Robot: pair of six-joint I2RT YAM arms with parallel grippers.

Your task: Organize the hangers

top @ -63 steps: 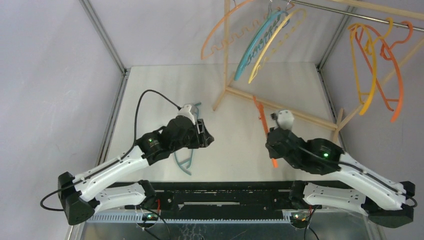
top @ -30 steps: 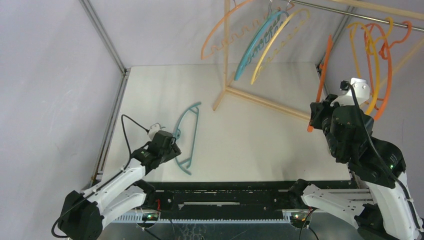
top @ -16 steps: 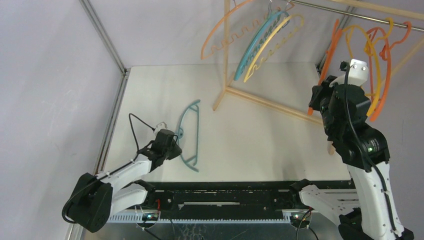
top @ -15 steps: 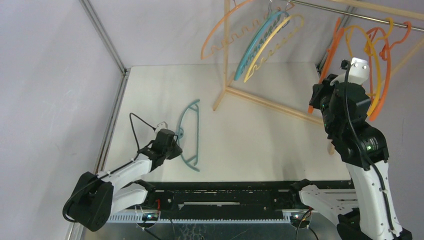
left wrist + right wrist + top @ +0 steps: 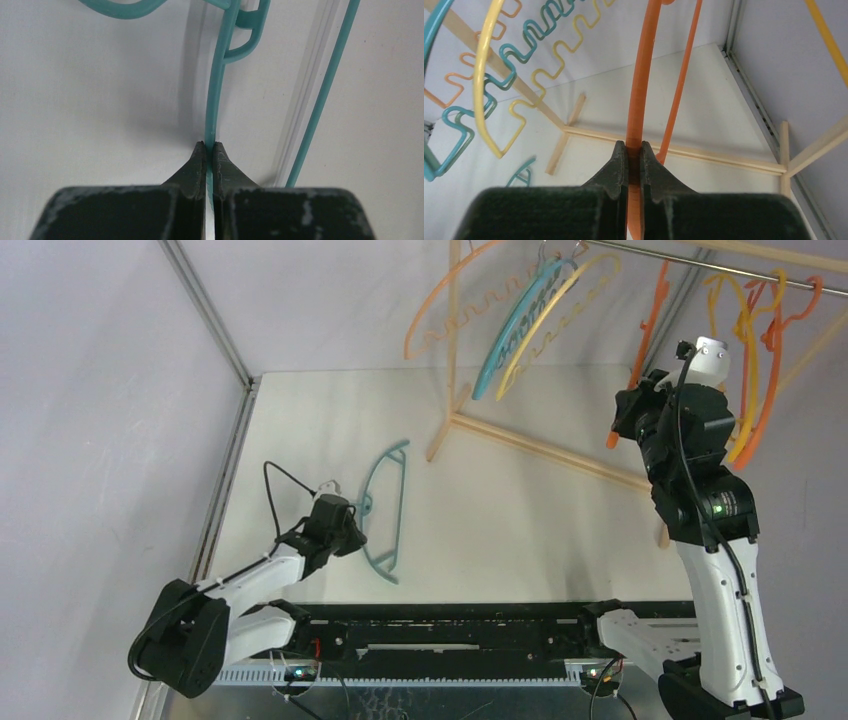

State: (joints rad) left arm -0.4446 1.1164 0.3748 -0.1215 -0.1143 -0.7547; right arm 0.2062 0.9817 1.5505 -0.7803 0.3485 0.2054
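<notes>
The orange hanger should stay in my right gripper until I have moved it about 7 cm to the right and about 2 cm down, to hang it on the bar. Its top end is still short of the bar, so the hanger would fall toward the table if I opened now.
A teal hanger is held just above the white table at the left. My left gripper is low beside it and shut on its thin curved arm, with the fingertips pinching the bar. My right gripper is raised high at the right and shut on an orange hanger that stands upright below the rail; the wrist view has its bar between the jaws. Peach, teal and yellow hangers hang at the rail's left; yellow and orange ones hang at its right.
A metal rail runs across the top right on a pale wooden rack. The rack's base pole lies diagonally across the table. Grey walls close in on both sides, and a metal frame post stands at the back left.
My left gripper has shut on the teal hanger's arm. The right arm has swung the orange hanger up and to the right, closer to the rail.
</notes>
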